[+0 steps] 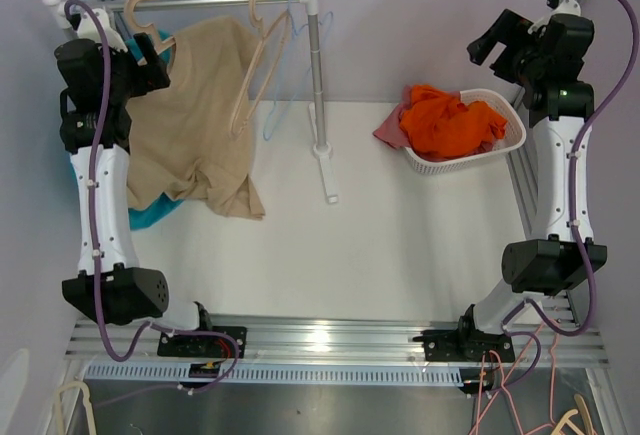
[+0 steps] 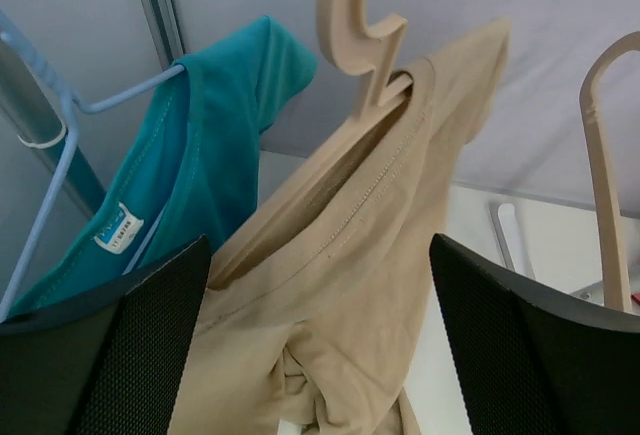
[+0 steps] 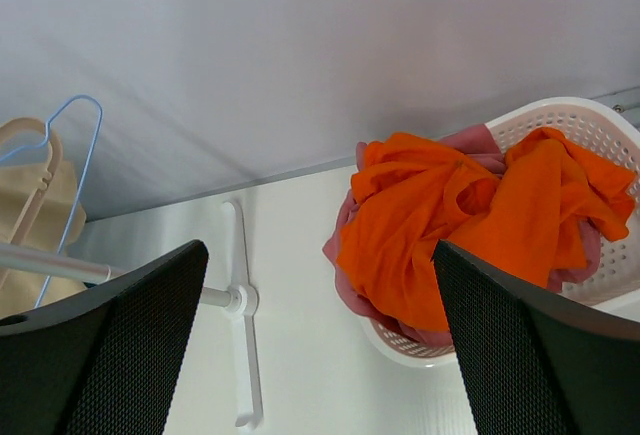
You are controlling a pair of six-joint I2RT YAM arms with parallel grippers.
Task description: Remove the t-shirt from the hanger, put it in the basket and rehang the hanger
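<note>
My left gripper grabs the beige hanger at its hook's base (image 1: 155, 34) next, which leaves the t-shirt (image 1: 190, 130) free to remove.
A beige t-shirt (image 1: 190, 130) hangs on a beige hanger (image 1: 140, 10) from the rail (image 1: 190, 1) at the back left. In the left wrist view the shirt's collar (image 2: 350, 215) and the hanger's hook (image 2: 350, 15) lie just ahead of my open left gripper (image 2: 320, 355), which holds nothing. My left gripper (image 1: 150, 50) sits close beside the shirt's collar. My right gripper (image 1: 500, 40) is raised at the back right, open and empty (image 3: 320, 355), above the table near the basket.
A teal shirt (image 2: 200, 165) hangs on a blue wire hanger behind the beige one. An empty beige hanger (image 1: 262, 55) and a blue wire hanger (image 1: 290, 65) hang on the rail. The rack's post (image 1: 318, 75) stands mid-table. A white basket (image 1: 510, 135) holds orange clothes (image 1: 450, 120).
</note>
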